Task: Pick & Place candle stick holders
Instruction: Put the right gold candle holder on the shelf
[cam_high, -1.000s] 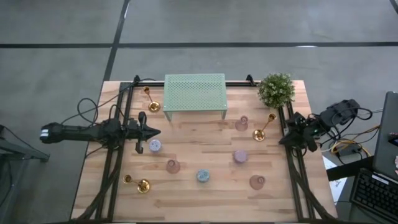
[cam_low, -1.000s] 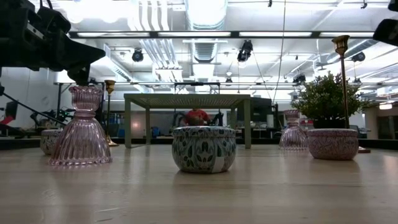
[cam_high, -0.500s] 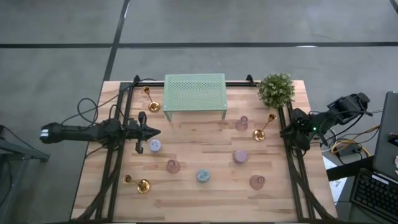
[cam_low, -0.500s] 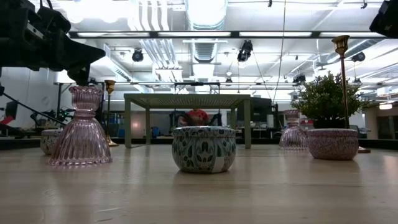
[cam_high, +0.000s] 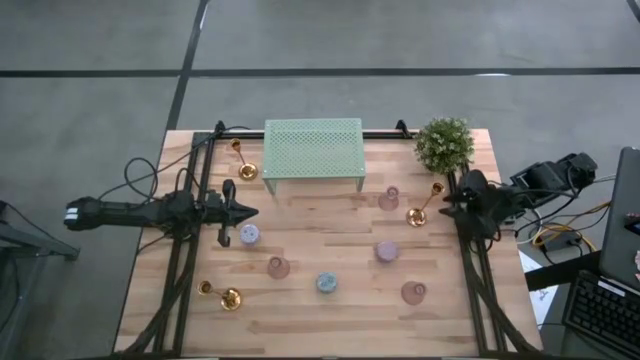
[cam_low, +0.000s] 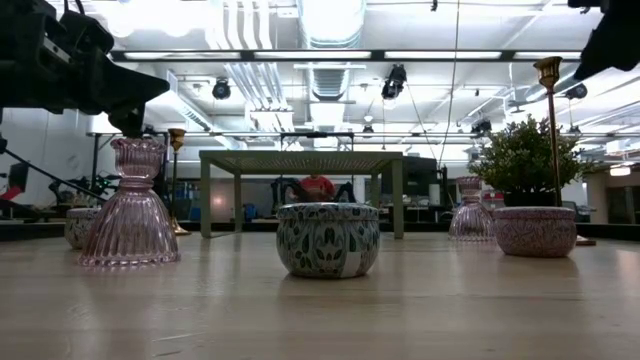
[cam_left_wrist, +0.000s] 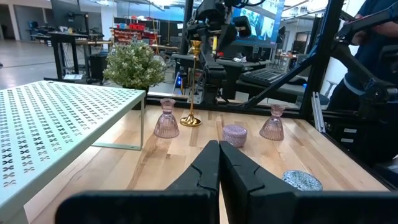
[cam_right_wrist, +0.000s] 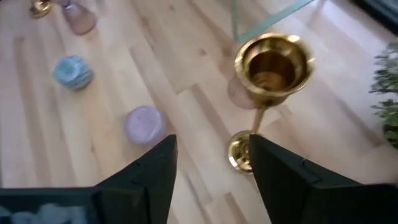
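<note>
Next, my right gripper grips the stem (cam_high: 428, 202), leaving the gold candle stick holder's round base (cam_high: 416, 217) free to stand on the rack.
Three gold candle stick holders stand upright on their round bases: one at the right (cam_high: 425, 204), one beside the rack's left leg (cam_high: 243, 165), one near the front left (cam_high: 222, 295). My right gripper (cam_high: 447, 206) hangs open just right of the right-hand holder, tipped downward. In its wrist view the holder's cup (cam_right_wrist: 273, 62) and base (cam_right_wrist: 241, 153) show ahead of the spread fingers (cam_right_wrist: 214, 168), which touch nothing. My left gripper (cam_high: 246, 211) is level at the left, shut (cam_left_wrist: 219, 163) and holding nothing.
A pale green perforated rack (cam_high: 313, 150) stands at the far middle and a potted plant (cam_high: 444, 143) at the far right. Pink glass holders (cam_high: 278, 267) (cam_high: 388, 198) and small patterned tins (cam_high: 326, 283) (cam_high: 386, 251) dot the table's middle. Bare wood lies along the near edge.
My right gripper has swung in from the table's right edge toward the right-hand candle stick holder and has tipped downward. Nothing on the table has moved.
</note>
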